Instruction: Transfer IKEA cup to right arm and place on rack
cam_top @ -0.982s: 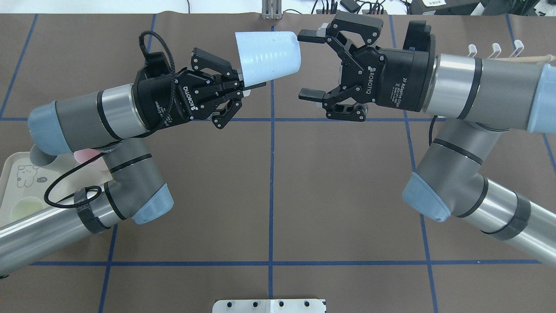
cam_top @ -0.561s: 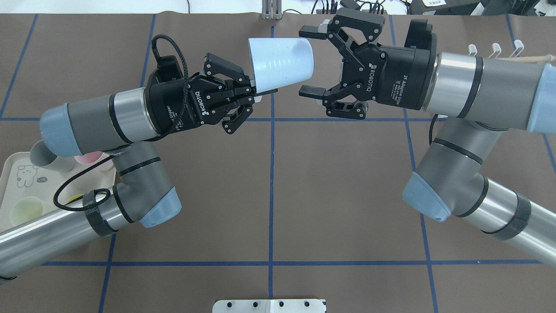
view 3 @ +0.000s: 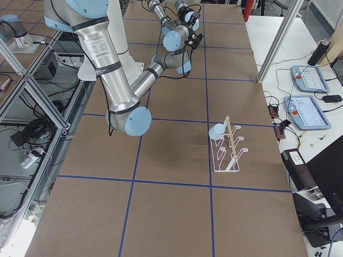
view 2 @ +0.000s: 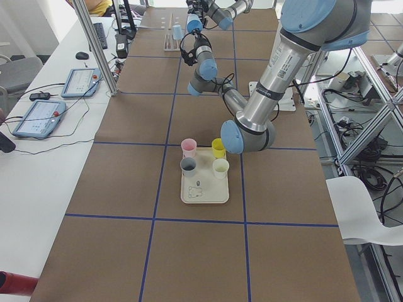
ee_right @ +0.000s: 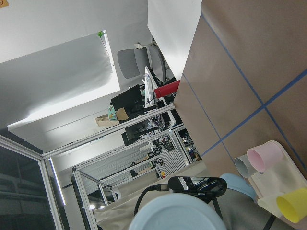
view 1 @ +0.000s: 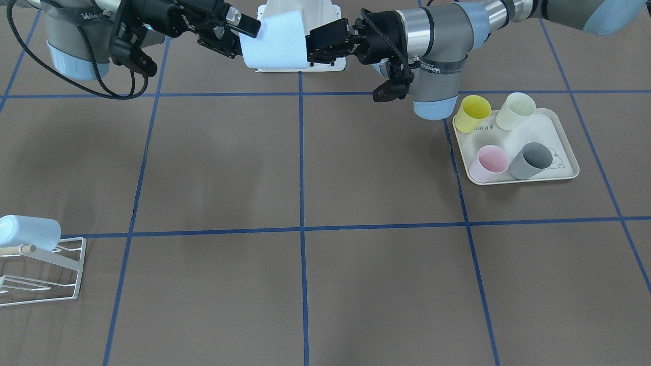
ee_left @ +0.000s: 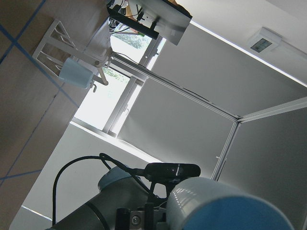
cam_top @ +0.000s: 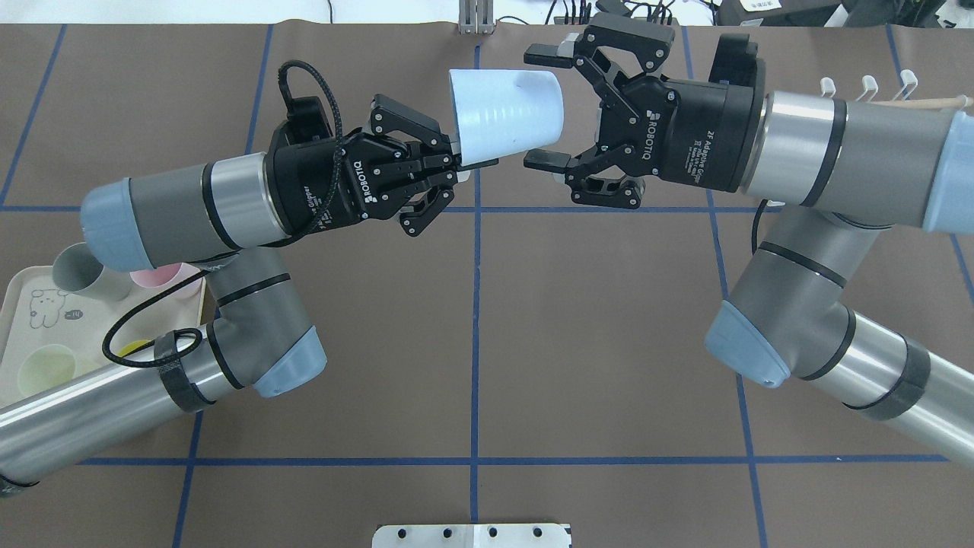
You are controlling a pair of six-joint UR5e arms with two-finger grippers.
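The right gripper grabs the light blue IKEA cup by its base (view 1: 250, 50) next, to take it over for the rack (view 1: 40, 274).
The light blue IKEA cup (cam_top: 506, 114) lies on its side in the air over the far middle of the table. My left gripper (cam_top: 466, 160) is shut on its rim. My right gripper (cam_top: 534, 107) is open, and the cup's base sits between its two fingers (cam_top: 544, 55) without the pads closing on it. The front-facing view shows the cup (view 1: 274, 43) between both grippers too. The white wire rack (view 1: 40, 274) with its wooden dowel stands at the far right of the table and carries another light blue cup (view 1: 25, 231). The rack also shows in the right exterior view (view 3: 228, 150).
A cream rabbit-print tray (view 1: 513, 179) on my left holds a yellow cup (view 1: 473, 113), a pale green cup (view 1: 514, 111), a pink cup (view 1: 488, 162) and a grey cup (view 1: 530, 160). A white mount plate (cam_top: 472, 534) sits at the near edge.
My left arm has moved to the right with the cup, bringing its base in between the open right fingers. The right gripper shifted slightly at first, then held still.
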